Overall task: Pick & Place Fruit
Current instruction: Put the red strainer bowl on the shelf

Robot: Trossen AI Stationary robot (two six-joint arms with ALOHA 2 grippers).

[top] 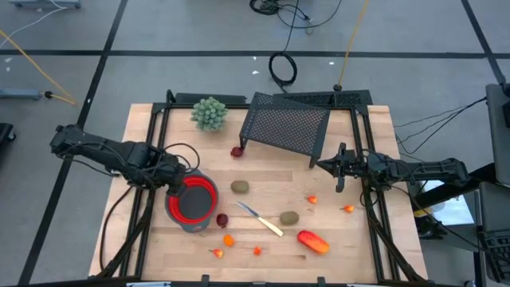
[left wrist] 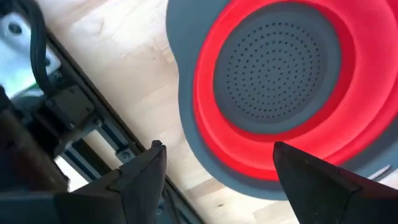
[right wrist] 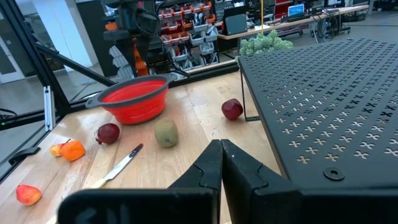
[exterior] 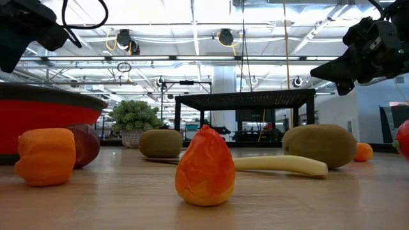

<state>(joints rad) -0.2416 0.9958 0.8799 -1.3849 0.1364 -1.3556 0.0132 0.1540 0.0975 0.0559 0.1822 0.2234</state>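
The left gripper needs to grab the red bowl by its grey rim next, so the bowl can be lifted and carried to the black shelf.
The toy fruit lies loose on the wooden table: two brown kiwis, two dark red round pieces, a longer orange-red piece and several tiny orange bits such as one near the front edge. My left gripper hangs open over the left rim of the red bowl; in the left wrist view its fingers stand apart above the grey rim, and the bowl holds nothing. My right gripper is shut, in the air by the mesh rack, touching nothing.
A slim knife with a pale handle lies between the kiwis. A black mesh rack stands at the far middle, with a green plant to its left. Black frame rails run along both table sides.
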